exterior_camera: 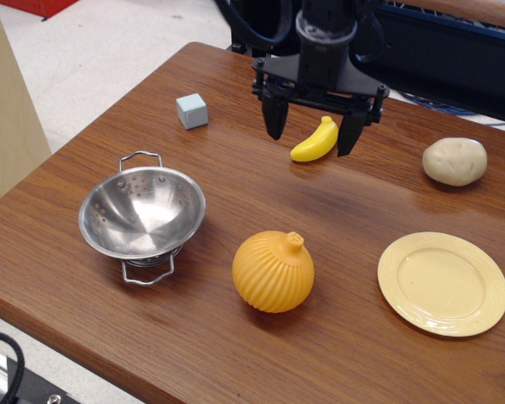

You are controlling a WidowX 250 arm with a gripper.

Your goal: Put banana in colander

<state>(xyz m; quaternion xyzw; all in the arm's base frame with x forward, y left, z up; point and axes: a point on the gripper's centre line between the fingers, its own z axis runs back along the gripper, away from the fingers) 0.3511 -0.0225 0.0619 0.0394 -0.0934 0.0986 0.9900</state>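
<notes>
My gripper grabs the small yellow banana by its curved middle (pixel 315 144) next, to put it in the colander (pixel 141 210).
The banana (pixel 314 141) is small, bright yellow and curved, lying on the wooden table at the back centre. My gripper (pixel 311 133) is open and hangs right over it, one black finger (pixel 273 119) to its left and the other to its right, with the banana between them. The fingers do not touch it. The colander (pixel 141 210) is a shiny steel bowl with wire handles, upright at the left front of the table, with nothing in it.
A ribbed orange onion-like toy (pixel 273 271) stands at the front centre. A pale yellow plate (pixel 442 283) lies at the right front. A beige potato toy (pixel 454 161) sits at the right back. A small grey cube (pixel 192 110) sits at the left back.
</notes>
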